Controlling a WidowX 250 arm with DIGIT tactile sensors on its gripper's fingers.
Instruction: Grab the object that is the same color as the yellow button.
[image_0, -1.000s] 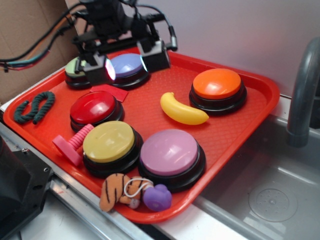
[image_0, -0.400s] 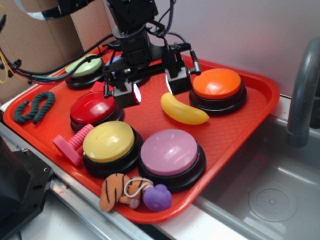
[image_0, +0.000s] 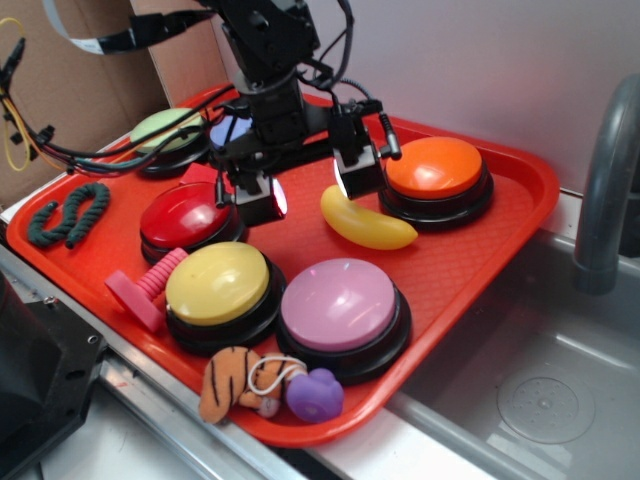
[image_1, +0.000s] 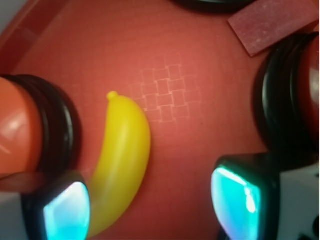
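Note:
Next, my gripper grabs the yellow banana by its curved body (image_0: 365, 225), to pick out the object matching the yellow button (image_0: 218, 283).
The yellow toy banana (image_0: 366, 222) lies on the red tray (image_0: 480, 250), just left of the orange dome button (image_0: 435, 168). In the wrist view the banana (image_1: 122, 155) curves up beside the left finger. My gripper (image_0: 305, 190) hangs open over the tray, its right finger close to the banana's near end, its left finger beside the red button (image_0: 188, 214). It holds nothing. In the wrist view the gripper (image_1: 152, 207) has the banana and bare tray between its fingers. The yellow dome button (image_0: 218, 283) stands at the tray's front left.
A pink-lilac button (image_0: 340, 305), a pale green button (image_0: 165, 130) and a blue button (image_0: 228, 130) also stand on the tray. A pink spool (image_0: 140, 290), a tiger toy (image_0: 232, 383), a purple toy (image_0: 315, 395) and a green rope (image_0: 68, 213) lie along the tray's edges. A sink (image_0: 540, 390) is at right.
My gripper has moved forward and right, from over the blue button at the back to the middle of the tray beside the banana. It stays open. The objects have not moved.

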